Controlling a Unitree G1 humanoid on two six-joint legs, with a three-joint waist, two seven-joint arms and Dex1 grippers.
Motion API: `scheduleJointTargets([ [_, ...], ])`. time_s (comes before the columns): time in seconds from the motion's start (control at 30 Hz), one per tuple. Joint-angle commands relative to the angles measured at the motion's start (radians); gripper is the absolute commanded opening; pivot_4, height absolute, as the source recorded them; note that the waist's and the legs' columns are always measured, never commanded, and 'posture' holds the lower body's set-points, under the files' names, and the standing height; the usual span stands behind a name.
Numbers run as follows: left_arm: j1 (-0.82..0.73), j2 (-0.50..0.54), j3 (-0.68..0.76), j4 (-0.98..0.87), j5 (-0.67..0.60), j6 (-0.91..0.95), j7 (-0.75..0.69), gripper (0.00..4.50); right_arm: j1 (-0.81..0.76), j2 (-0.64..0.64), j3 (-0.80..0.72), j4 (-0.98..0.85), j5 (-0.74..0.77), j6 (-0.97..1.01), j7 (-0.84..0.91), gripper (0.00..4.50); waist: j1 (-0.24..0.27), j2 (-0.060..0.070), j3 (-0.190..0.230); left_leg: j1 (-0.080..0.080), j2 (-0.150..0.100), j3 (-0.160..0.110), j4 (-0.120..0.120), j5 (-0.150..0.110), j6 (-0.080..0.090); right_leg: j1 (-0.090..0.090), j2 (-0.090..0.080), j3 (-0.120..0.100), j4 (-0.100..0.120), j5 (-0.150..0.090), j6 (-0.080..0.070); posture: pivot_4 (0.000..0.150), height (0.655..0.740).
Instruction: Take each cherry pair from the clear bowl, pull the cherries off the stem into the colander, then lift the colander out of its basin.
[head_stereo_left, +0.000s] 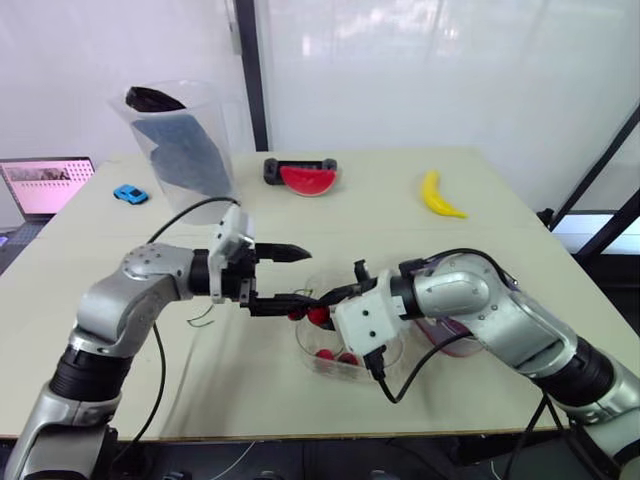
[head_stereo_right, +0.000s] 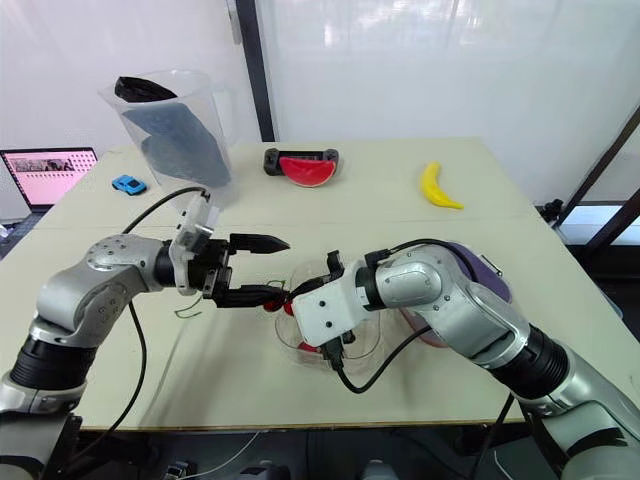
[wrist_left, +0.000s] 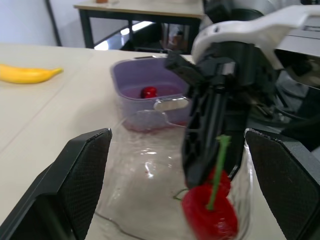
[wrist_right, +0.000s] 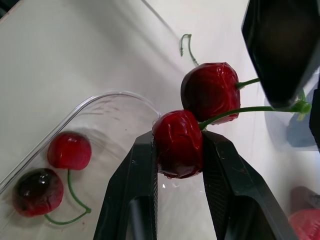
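Observation:
My right gripper is covering the lower cherry. My left gripper will next grab the pair by the bare top end of its green stem (wrist_left: 223, 141).
A cherry pair (wrist_right: 210, 92) on one green stem hangs just above the clear bowl (head_stereo_left: 390, 352) at the table's front. My right gripper (wrist_right: 177, 137) is shut on the lower cherry (wrist_right: 177, 142). My left gripper (head_stereo_left: 307, 275) faces it, open, with one finger to each side of the pair; the stem's top end lies close to one left finger. Two more cherries (wrist_right: 70, 150) lie in the bowl. The purple colander in its basin (wrist_left: 150, 80) stands behind my right arm with one cherry (wrist_left: 148, 92) inside.
A loose green stem (head_stereo_left: 203, 318) lies on the table near my left arm. Farther back are a banana (head_stereo_left: 438, 195), a watermelon slice (head_stereo_left: 308, 180), a tall clear pitcher (head_stereo_left: 180, 140), a blue toy car (head_stereo_left: 130, 194) and a laptop (head_stereo_left: 45, 185).

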Motion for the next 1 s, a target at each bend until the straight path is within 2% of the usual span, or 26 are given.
scheduleJointTargets([
  [0.03,-0.001,0.018,-0.008,-0.058,0.006,-0.011,-0.023,4.50,-0.006,0.012,-0.037,-0.031,-0.022,0.006,0.022,1.18,-0.001,0.000,0.000,0.000,0.000,0.000,0.000,0.000,0.000,0.000,0.000,0.000,0.000,0.000,0.000,0.150,0.7400],
  [0.13,-0.005,0.013,-0.007,-0.063,0.010,-0.010,-0.019,4.50,-0.008,0.018,-0.038,-0.028,-0.038,0.009,0.037,1.18,-0.001,0.000,0.000,0.000,0.000,0.000,0.000,0.000,0.000,0.000,0.000,0.000,0.000,0.000,0.000,0.150,0.7400],
  [0.17,-0.006,0.012,-0.006,-0.065,0.004,-0.002,-0.018,4.24,-0.012,0.016,-0.035,-0.028,-0.048,0.011,0.046,1.13,-0.001,0.000,0.000,0.000,0.000,0.000,0.000,0.000,0.000,0.000,0.000,0.000,0.000,0.000,0.000,0.150,0.7400],
  [0.23,-0.007,0.015,-0.009,-0.070,-0.003,0.011,-0.023,3.65,-0.019,0.011,-0.030,-0.029,-0.066,0.014,0.063,1.11,0.000,0.000,0.000,0.000,0.000,0.000,0.000,0.000,0.000,0.000,0.000,0.000,0.000,0.000,0.000,0.150,0.7400],
  [0.37,0.000,0.023,-0.024,-0.075,0.021,0.002,-0.030,1.70,-0.020,0.015,-0.030,-0.027,-0.087,0.018,0.089,1.11,-0.001,0.000,0.000,0.000,0.000,0.000,0.000,0.000,0.000,0.000,0.000,0.000,0.000,0.000,0.000,0.150,0.7400],
  [0.63,0.002,0.015,-0.088,-0.080,0.110,-0.056,-0.024,1.70,-0.002,0.024,-0.033,-0.013,-0.123,-0.016,0.105,1.11,-0.001,0.000,0.000,0.000,0.000,0.000,0.000,0.000,0.000,0.000,0.000,0.000,0.000,0.000,0.000,0.150,0.7400],
  [0.93,0.000,-0.010,-0.086,-0.090,0.100,-0.041,-0.014,1.70,0.011,0.033,-0.037,-0.019,-0.142,-0.038,0.112,1.11,0.000,0.000,0.000,0.000,0.000,0.000,0.000,0.000,0.000,0.000,0.000,0.000,0.000,0.000,0.000,0.150,0.7400],
  [1.0,-0.002,-0.012,-0.086,-0.089,0.100,-0.035,-0.014,1.16,0.016,0.035,-0.038,-0.022,-0.143,-0.034,0.113,1.11,0.000,0.000,0.000,0.000,0.000,0.000,0.000,0.000,0.000,0.000,0.000,0.000,0.000,0.000,0.000,0.150,0.7400],
])
